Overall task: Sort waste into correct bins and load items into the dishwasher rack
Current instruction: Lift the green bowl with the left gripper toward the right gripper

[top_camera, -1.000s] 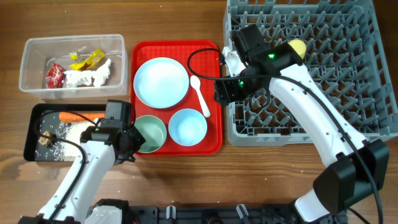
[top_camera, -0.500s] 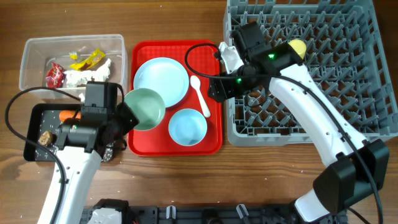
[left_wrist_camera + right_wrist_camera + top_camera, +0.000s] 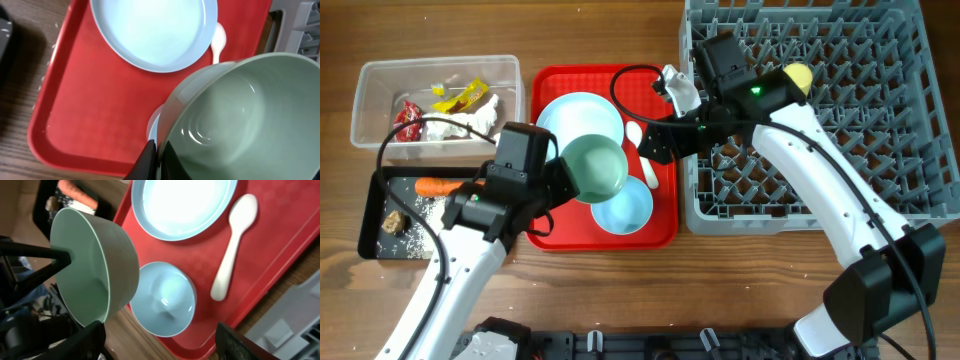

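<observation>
The right gripper grabs the bowl's rim opposite my left gripper next, to load the pale green bowl (image 3: 596, 168) into the dishwasher rack. The left gripper then opens.
My left gripper (image 3: 561, 182) (image 3: 159, 150) is shut on the rim of the pale green bowl (image 3: 596, 168) (image 3: 240, 120) (image 3: 100, 265). The bowl hangs tilted above the red tray, partly over the light blue plate (image 3: 572, 115) (image 3: 155, 30) and the light blue bowl (image 3: 626, 210) (image 3: 165, 297). Between the plate and the tray's right edge lies the white spoon (image 3: 638, 134) (image 3: 232, 250). My right gripper (image 3: 658, 140) (image 3: 160, 330) is open and empty over the tray's right side, next to the dishwasher rack (image 3: 840, 150). A yellow cup (image 3: 800, 75) stands in the rack.
The red tray (image 3: 545, 235) (image 3: 90, 115) sits mid-table. At the far left, the clear tub (image 3: 365, 100) holds tissue (image 3: 460, 125) and red and yellow wrappers (image 3: 408, 122). The black tray (image 3: 372, 215) below it holds a carrot (image 3: 440, 186), rice and a brown lump (image 3: 392, 222).
My left gripper has lifted the green bowl off the tray and carried it up and to the right. My right gripper has moved left from the rack's edge over the tray.
</observation>
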You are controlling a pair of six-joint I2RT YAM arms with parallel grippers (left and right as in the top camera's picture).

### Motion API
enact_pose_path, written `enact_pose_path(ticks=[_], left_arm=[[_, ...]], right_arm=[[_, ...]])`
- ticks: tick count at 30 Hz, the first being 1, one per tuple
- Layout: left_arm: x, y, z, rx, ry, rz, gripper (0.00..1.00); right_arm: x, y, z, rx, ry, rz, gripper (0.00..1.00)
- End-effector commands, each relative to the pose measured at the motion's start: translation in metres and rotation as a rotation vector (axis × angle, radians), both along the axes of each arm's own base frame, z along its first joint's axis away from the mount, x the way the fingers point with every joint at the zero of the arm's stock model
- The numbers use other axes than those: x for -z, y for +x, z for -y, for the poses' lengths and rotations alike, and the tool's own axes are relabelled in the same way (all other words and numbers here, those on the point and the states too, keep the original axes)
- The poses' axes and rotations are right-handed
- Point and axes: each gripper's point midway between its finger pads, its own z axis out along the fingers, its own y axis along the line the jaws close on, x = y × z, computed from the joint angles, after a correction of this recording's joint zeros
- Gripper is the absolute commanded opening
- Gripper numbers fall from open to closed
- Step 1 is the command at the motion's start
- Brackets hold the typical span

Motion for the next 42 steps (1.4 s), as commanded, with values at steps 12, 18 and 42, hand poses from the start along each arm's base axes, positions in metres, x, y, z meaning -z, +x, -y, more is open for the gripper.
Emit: enact_pose_path(ticks=[12,18,42], left_arm=[[-0.007,0.004,0.012,0.02,-0.036,0.012,0.04],[-0.007,0.002,0.013,0.026,-0.044,0.006,0.04],[-0.009,0.006,0.015,0.026,-0.05,0.024,0.04]], right_arm=[[0.016,0.003,-0.033,0.012,-0.247,0.236,0.73],[0.014,0.0,-0.044,-0.007,-0.242,0.262,0.68],[0.037,0.0,-0.054,-0.04,-0.237,0.213,0.18]])
